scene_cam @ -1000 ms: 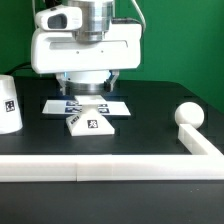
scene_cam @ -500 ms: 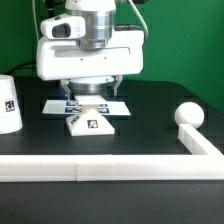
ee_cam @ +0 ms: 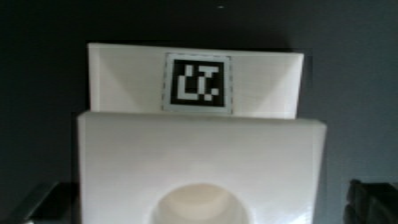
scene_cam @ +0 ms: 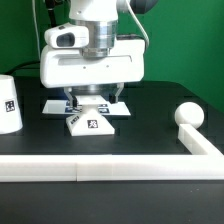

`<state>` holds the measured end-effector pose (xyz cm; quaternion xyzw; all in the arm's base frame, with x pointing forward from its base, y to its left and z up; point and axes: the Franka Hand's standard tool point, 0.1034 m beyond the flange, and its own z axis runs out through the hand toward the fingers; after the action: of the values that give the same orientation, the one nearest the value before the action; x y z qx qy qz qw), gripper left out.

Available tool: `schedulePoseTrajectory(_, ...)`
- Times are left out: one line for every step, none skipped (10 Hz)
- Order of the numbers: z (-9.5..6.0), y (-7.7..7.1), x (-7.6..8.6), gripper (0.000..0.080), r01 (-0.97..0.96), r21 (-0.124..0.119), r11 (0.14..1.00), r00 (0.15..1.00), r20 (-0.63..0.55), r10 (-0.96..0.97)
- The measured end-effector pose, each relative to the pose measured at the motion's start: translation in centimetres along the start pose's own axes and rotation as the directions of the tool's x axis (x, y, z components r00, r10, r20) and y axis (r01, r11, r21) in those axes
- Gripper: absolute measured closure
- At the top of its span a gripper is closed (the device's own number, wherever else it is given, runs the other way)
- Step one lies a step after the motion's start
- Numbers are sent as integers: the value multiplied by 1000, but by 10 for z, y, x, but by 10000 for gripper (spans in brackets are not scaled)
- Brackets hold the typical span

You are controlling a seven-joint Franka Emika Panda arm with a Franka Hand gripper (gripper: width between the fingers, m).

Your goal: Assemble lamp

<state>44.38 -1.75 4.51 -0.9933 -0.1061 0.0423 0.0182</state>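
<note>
The white lamp base is between my gripper's fingers, which are low on both sides of it in the wrist view. My gripper needs to close. Closing now would hold it.
The lamp base (scene_cam: pixel 90 121) is a white part with a raised, socketed top and a tag on its sloped front, standing on the black table. In the wrist view the base (ee_cam: pixel 199 100) fills the middle, tag facing the camera. My gripper (scene_cam: pixel 96 100) is low over the base, open, with one finger on each side of it. The dark fingertips (ee_cam: pixel 43 205) show at the frame's edges, apart from the base's sides. The ball-shaped bulb (scene_cam: pixel 187 115) rests at the exterior view's right. The cup-like shade (scene_cam: pixel 8 104) stands at the exterior view's left edge, partly cut off.
The marker board (scene_cam: pixel 53 105) lies flat on the table behind the base, partly under my gripper. A white rail (scene_cam: pixel 100 167) runs along the table's front and turns back at the right (scene_cam: pixel 203 147), beside the bulb.
My gripper has moved down and a little to the exterior view's right, so its fingers now stand on each side of the base. The lamp parts have not moved.
</note>
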Motion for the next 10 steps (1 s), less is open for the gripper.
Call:
schedulePoseTrajectory(0,0,1,100,4,-1,1000,1000,-4,-4)
schedulePoseTrajectory(0,0,1,100,5,-1,1000,1000,-4,-5)
schedulePoseTrajectory(0,0,1,202,5,-1,1000,1000,-4,-5)
schedulePoseTrajectory(0,0,1,265,5,-1,1000,1000,-4,-5)
schedulePoseTrajectory(0,0,1,265,5,-1,1000,1000,-4,-5)
schedulePoseTrajectory(0,0,1,265,5,-1,1000,1000,-4,-5)
schedulePoseTrajectory(0,0,1,265,5,-1,1000,1000,-4,-5)
schedulePoseTrajectory(0,0,1,265,5,-1,1000,1000,-4,-5)
schedulePoseTrajectory(-1,-4,4,265,-12,0,1000,1000,-2,12)
schedulePoseTrajectory(-3,-14,17,265,-25,3,1000,1000,-4,25)
